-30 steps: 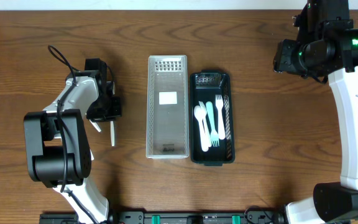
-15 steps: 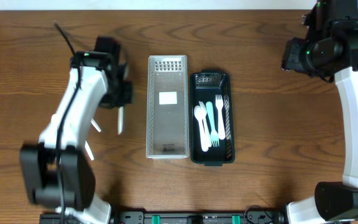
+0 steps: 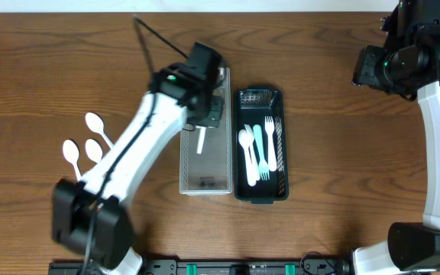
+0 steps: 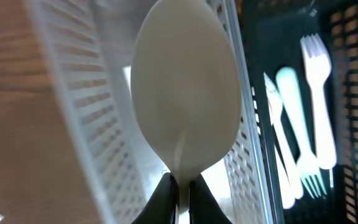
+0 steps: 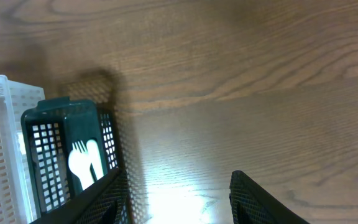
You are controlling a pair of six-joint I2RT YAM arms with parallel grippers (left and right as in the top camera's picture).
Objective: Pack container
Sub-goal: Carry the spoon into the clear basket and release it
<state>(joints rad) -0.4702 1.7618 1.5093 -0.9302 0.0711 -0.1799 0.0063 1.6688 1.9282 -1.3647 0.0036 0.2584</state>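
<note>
My fingers are above the white basket's rim, and the white spoon [image 3: 201,140] [image 4: 185,81] hangs above the white basket's bottom. I should lower the spoon before my left gripper lets go of it.
My left gripper [image 3: 205,122] is shut on a white plastic spoon [image 4: 185,106] and holds it over the white perforated basket [image 3: 187,164]; the spoon's handle [image 3: 202,142] points down over the basket's middle. The dark green basket [image 3: 239,191] beside it holds several white and pale blue forks and spoons [image 3: 258,149]. Three more white spoons [image 3: 90,141] lie on the table at the left. My right gripper [image 5: 176,199] is open and empty, high at the far right above bare wood, with the green basket [image 5: 42,149] at its left.
The two baskets stand side by side at the table's middle. The white basket has a white label [image 3: 206,120] on its floor. The left arm [image 3: 128,153] stretches diagonally from the front left.
My left gripper has carried the spoon from the left side of the table rightward to above the white basket. The three spoons on the table are now uncovered. The right arm barely moved.
</note>
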